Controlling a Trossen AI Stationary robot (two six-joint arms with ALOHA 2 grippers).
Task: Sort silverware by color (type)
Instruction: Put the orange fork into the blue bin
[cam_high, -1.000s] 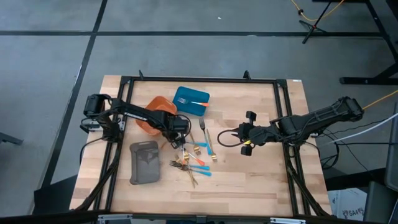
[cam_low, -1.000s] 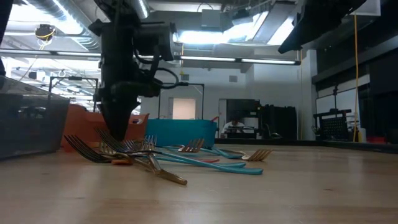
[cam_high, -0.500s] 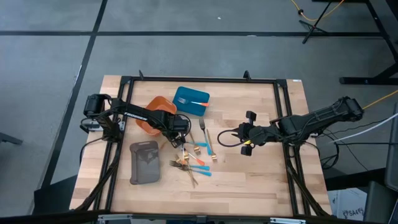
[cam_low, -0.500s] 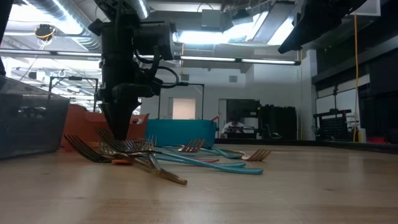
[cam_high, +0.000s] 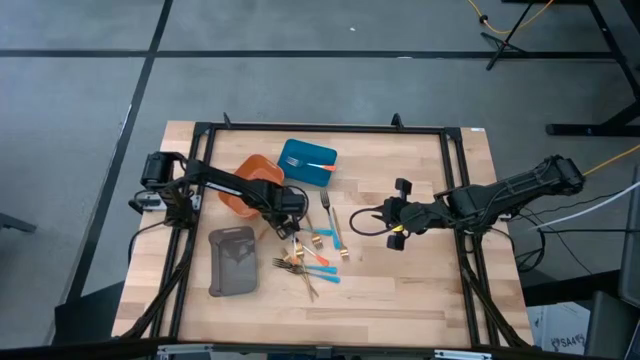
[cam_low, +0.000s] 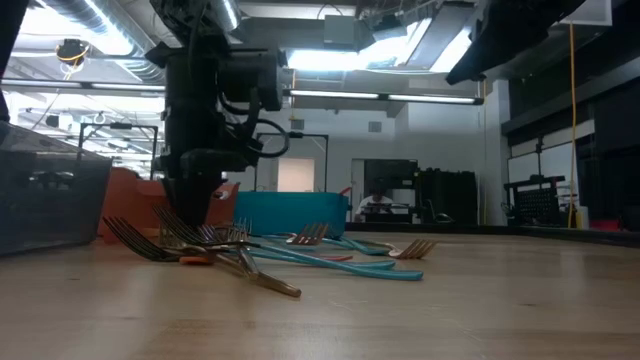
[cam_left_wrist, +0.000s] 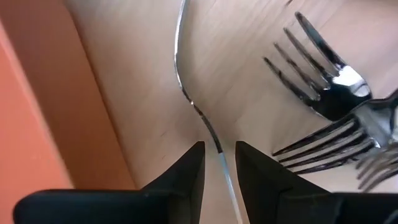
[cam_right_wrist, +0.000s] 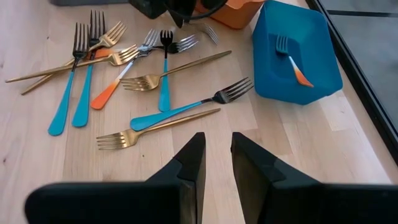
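Note:
My left gripper grips the fork by its thin handle next, to sort this fork by color.
The silverware lies in a loose pile on the table: forks with blue handles, with orange handles, and all gold, clearest in the right wrist view. My left gripper points down at the pile's far-left end, beside the orange tray. In its wrist view it is open, with a thin silvery handle running between the fingertips, which stand apart from it. My right gripper, open by a narrow gap, waits to the pile's right.
The blue tray holds one orange-handled fork. The grey tray sits near the table's left side, with something dark in it. Bare wood lies between the pile and the right gripper, and along the near edge.
My left gripper has come down a little, over the pile's end. The silverware has not moved.

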